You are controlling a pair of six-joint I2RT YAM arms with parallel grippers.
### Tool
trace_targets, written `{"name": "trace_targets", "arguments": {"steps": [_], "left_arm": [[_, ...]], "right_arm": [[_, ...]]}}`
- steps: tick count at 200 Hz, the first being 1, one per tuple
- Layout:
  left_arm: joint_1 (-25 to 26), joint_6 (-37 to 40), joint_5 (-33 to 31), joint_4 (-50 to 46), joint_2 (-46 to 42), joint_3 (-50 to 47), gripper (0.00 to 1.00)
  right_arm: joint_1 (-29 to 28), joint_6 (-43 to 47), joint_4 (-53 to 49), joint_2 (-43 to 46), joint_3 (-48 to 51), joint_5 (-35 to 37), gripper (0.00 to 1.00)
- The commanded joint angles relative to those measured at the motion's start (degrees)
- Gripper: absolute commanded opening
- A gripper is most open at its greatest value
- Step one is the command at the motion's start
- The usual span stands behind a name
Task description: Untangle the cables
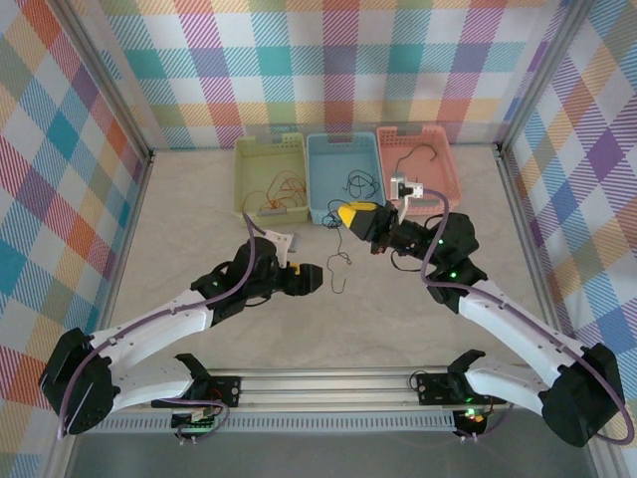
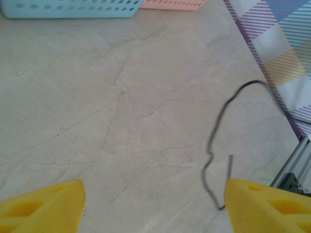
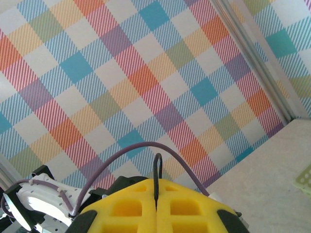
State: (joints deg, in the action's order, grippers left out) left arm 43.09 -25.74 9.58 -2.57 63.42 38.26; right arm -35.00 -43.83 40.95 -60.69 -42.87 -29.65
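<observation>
Next, the left gripper grabs the black cable near its lower loose end [image 1: 342, 288] [image 2: 228, 178], which leaves the rest of the cable free for my right gripper to untangle.
A thin black cable [image 1: 341, 261] hangs from my right gripper [image 1: 355, 214], whose yellow fingers are shut on it above the table in front of the blue basket. In the right wrist view a small loop of that cable [image 3: 156, 167] sticks out of the shut gripper [image 3: 156, 204]. My left gripper [image 1: 311, 279] sits low, just left of the cable's lower end. It is open [image 2: 155, 199], and the wavy black cable [image 2: 212, 145] lies close to the right finger [image 2: 267, 206] without being gripped. Other cables lie in the baskets: orange ones [image 1: 282, 194], black ones [image 1: 359, 182] and a dark one [image 1: 423, 154].
Three baskets stand in a row at the back: green [image 1: 247, 179], blue [image 1: 320, 189] and pink [image 1: 443, 159]. Checked walls close off the sides and back. An aluminium rail [image 1: 328, 380] runs along the near edge between the arm bases.
</observation>
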Motion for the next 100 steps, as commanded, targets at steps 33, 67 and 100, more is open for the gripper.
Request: {"name": "trace_targets", "arguments": {"steps": [33, 67, 100], "left_arm": [[1.46, 2.08, 3.05, 5.20, -3.04, -1.99, 0.76], [1.79, 2.51, 2.05, 4.46, -2.57, -1.46, 0.76], [1.85, 2.73, 0.73, 3.57, -3.30, -1.32, 0.75]], "right_arm": [[-2.29, -3.61, 1.15, -2.71, -3.95, 0.11, 0.00], [-3.47, -5.95, 2.35, -3.86, -4.84, 0.62, 0.00], [-4.58, -6.47, 1.67, -3.83, -5.77, 0.20, 0.00]]}}
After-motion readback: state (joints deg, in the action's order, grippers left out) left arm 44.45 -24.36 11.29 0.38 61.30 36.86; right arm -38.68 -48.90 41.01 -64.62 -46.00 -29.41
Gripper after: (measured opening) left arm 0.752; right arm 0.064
